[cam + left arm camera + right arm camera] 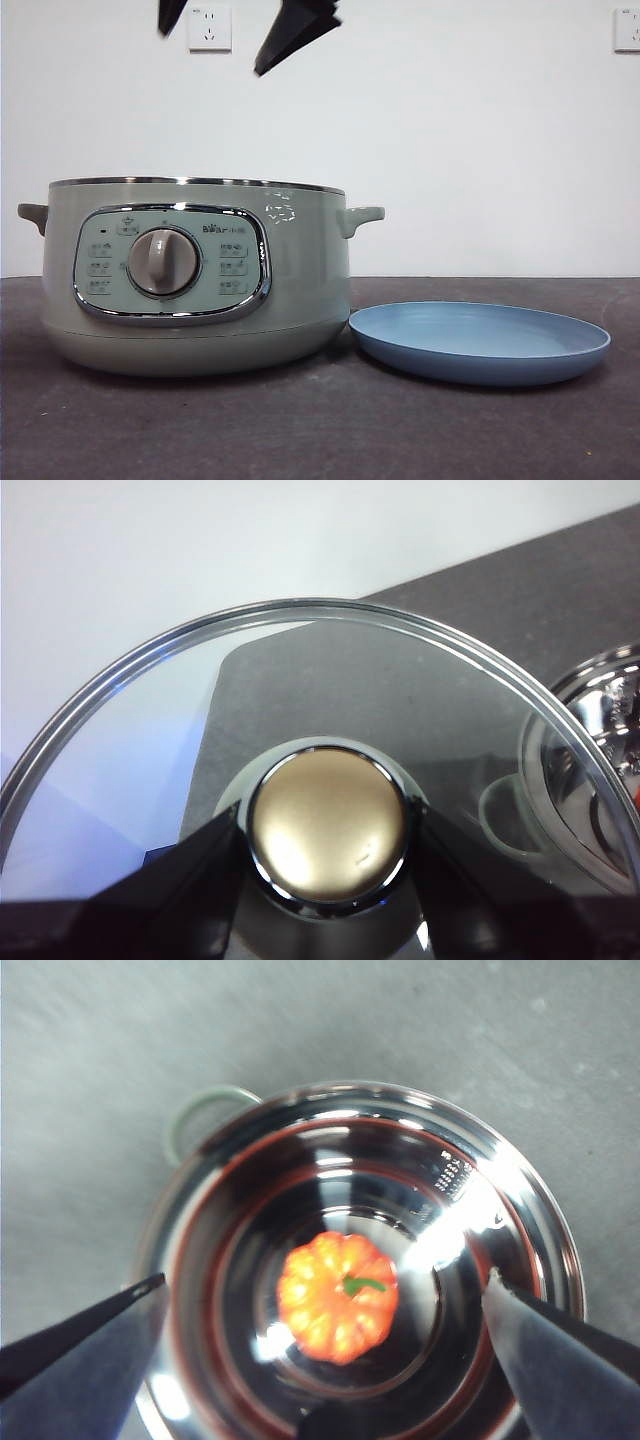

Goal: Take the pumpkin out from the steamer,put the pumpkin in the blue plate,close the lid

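Note:
The robot's right gripper should next take hold of the pumpkin by its round ribbed body (328,1305), so that it can bring the pumpkin out of the steamer to the blue plate.
The sage-green steamer (195,275) stands uncovered at the left of the table. The orange pumpkin (337,1296) with its green stem lies in the middle of the steamer's shiny steel bowl (500,1210). My right gripper (325,1278) hangs open high above the pumpkin, jaws wide apart and touching nothing. My left gripper (325,830) is shut on the lid's round knob (327,825) and holds the glass lid (300,680) in the air beside the steamer, whose chrome rim (600,695) shows through the glass. The blue plate (480,342) lies empty to the steamer's right.
Two black jaw tips (295,30) show at the top of the front view, above the steamer. The dark grey table (320,430) runs to a white wall with a socket (209,27). The lid does not show in the front view.

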`<state>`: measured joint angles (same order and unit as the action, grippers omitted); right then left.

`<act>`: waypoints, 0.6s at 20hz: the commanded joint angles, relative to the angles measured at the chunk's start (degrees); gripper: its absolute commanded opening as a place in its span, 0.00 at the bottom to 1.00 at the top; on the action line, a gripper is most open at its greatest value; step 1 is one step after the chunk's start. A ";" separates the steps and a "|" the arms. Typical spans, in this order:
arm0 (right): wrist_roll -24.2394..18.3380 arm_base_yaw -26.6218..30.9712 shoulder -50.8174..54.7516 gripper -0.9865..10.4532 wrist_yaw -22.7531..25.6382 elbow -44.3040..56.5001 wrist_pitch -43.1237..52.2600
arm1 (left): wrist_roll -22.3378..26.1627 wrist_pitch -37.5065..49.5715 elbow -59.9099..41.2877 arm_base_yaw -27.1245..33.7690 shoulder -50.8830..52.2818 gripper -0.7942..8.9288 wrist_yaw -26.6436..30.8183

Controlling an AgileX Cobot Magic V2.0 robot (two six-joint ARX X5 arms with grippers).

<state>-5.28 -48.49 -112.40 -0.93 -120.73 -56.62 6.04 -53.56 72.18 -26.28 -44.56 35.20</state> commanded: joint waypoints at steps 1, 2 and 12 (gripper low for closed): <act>-2.73 -0.79 -4.22 0.56 1.53 -0.85 -0.33 | 0.72 2.43 0.28 -0.02 0.76 0.07 0.76; -3.02 -0.81 -6.05 0.56 1.51 -0.85 -0.22 | 0.72 2.43 0.28 -0.02 0.76 0.07 0.72; -3.23 -0.22 -18.64 0.56 0.94 -0.85 1.25 | 0.70 2.19 0.28 -0.02 0.74 0.07 0.39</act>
<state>-8.21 -48.51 -130.37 0.12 -121.51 -55.55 6.04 -53.56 72.18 -26.26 -44.49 35.05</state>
